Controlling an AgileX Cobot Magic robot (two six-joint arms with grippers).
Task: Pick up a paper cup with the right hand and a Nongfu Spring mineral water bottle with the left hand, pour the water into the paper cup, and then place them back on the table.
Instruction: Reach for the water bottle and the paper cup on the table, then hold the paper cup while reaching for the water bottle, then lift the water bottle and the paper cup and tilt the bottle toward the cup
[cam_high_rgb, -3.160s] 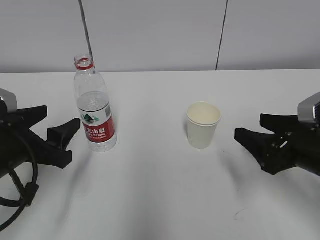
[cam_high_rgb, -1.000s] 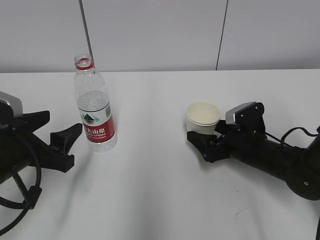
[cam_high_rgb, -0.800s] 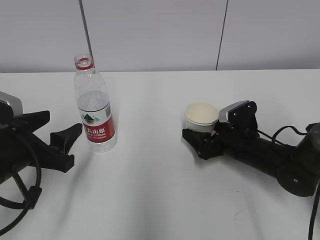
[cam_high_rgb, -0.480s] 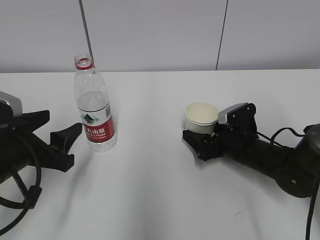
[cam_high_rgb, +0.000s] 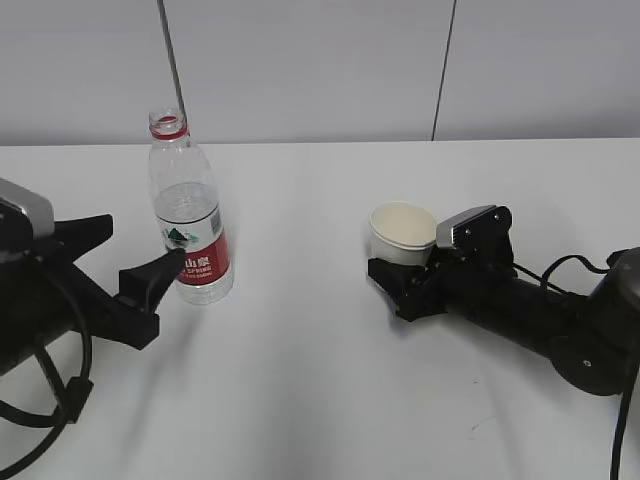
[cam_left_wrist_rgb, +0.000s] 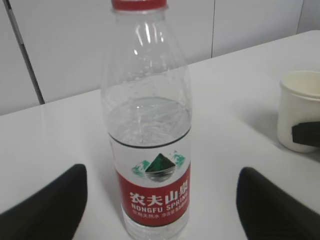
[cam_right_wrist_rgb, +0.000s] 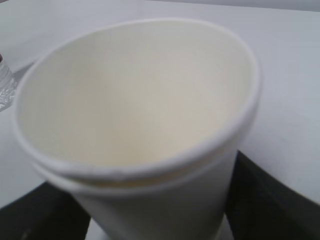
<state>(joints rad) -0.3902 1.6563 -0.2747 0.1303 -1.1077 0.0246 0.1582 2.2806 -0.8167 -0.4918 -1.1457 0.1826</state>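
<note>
I should next pick up the uncapped bottle by its labelled lower body (cam_high_rgb: 204, 252) with my left gripper, so it stays steady with water (cam_high_rgb: 187, 205) filling its lower half.
The Nongfu Spring bottle (cam_high_rgb: 190, 215) stands upright, uncapped, on the white table (cam_high_rgb: 300, 380) at the left, with the water (cam_high_rgb: 187, 205) about half way up. My left gripper (cam_high_rgb: 143, 240) is open, its fingers just short of the bottle's lower half and not touching it. In the left wrist view the bottle (cam_left_wrist_rgb: 150, 150) sits centred ahead of the wide-apart fingertips (cam_left_wrist_rgb: 50, 200). The paper cup (cam_high_rgb: 403, 232) stands right of centre. My right gripper (cam_high_rgb: 402, 265) is closed on its lower body. In the right wrist view the cup (cam_right_wrist_rgb: 135, 105) fills the frame, empty, with a finger against each side.
A small dark scuff mark (cam_high_rgb: 480, 425) lies on the table at the front right. A grey panelled wall (cam_high_rgb: 320, 70) rises behind the table's far edge. Black cables (cam_high_rgb: 60, 390) loop under the left arm. The cup also shows in the left wrist view (cam_left_wrist_rgb: 300, 112).
My right gripper reached in from the right and closed round the cup, nudging it slightly left. In the last half second my left gripper moved right toward the bottle.
</note>
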